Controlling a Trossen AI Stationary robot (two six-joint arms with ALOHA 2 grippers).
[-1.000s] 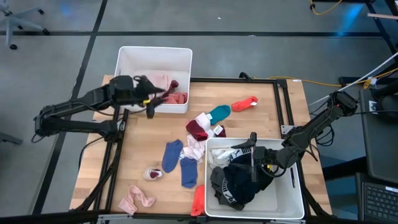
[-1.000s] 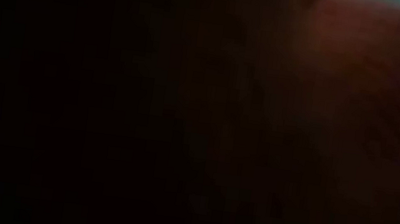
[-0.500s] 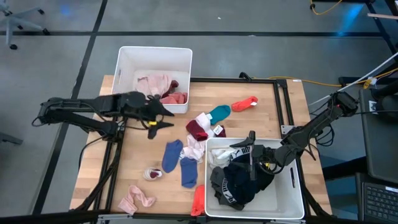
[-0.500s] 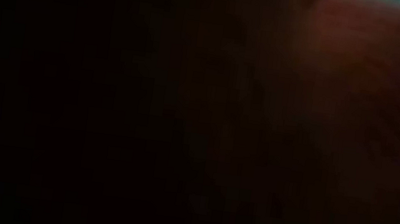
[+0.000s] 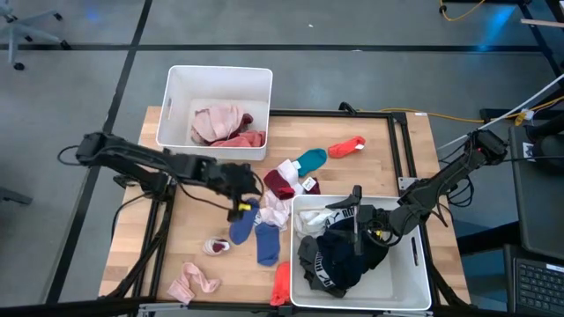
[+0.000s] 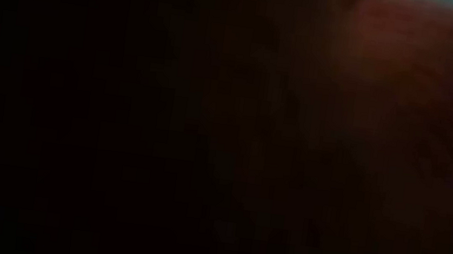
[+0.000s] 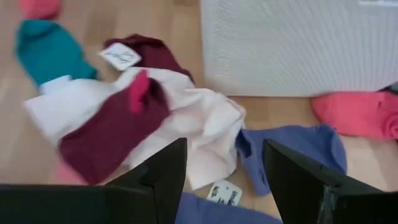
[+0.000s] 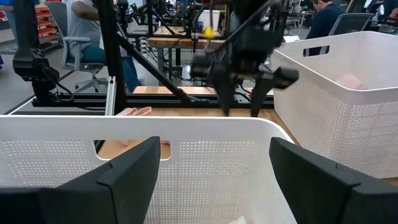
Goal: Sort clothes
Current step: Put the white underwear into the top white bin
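Note:
I will next pick up the pale pink garment with my left gripper by its folded edge (image 5: 275, 211), to sort the pile into the white bin (image 5: 214, 101).
My left gripper (image 5: 244, 195) is open and empty above the table's middle. In its wrist view (image 7: 224, 180) its fingers stand over the edge of a pile of white, pale pink and maroon garments (image 7: 143, 118), beside a blue sock (image 7: 292, 146). That pile (image 5: 282, 185) lies flat on the table. A teal sock (image 5: 310, 159) and a red-orange sock (image 5: 346, 146) lie farther off. My right gripper (image 5: 357, 218) is open and empty over the near-right white bin (image 5: 414, 282), which holds black garments (image 5: 339, 255).
A far-left white bin (image 5: 176, 88) holds pink and red garments (image 5: 225, 123). Two blue socks (image 5: 256, 233), a small pink-white piece (image 5: 217, 246), a pink sock (image 5: 194, 282) and a red sock (image 5: 280, 283) lie near the front edge. The low view is dark, covered by something reddish.
My left gripper has left the far-left bin and gone toward the table's near edge and right, reaching the garment pile in the middle. The pink garments stay in the bin. My right arm has kept still.

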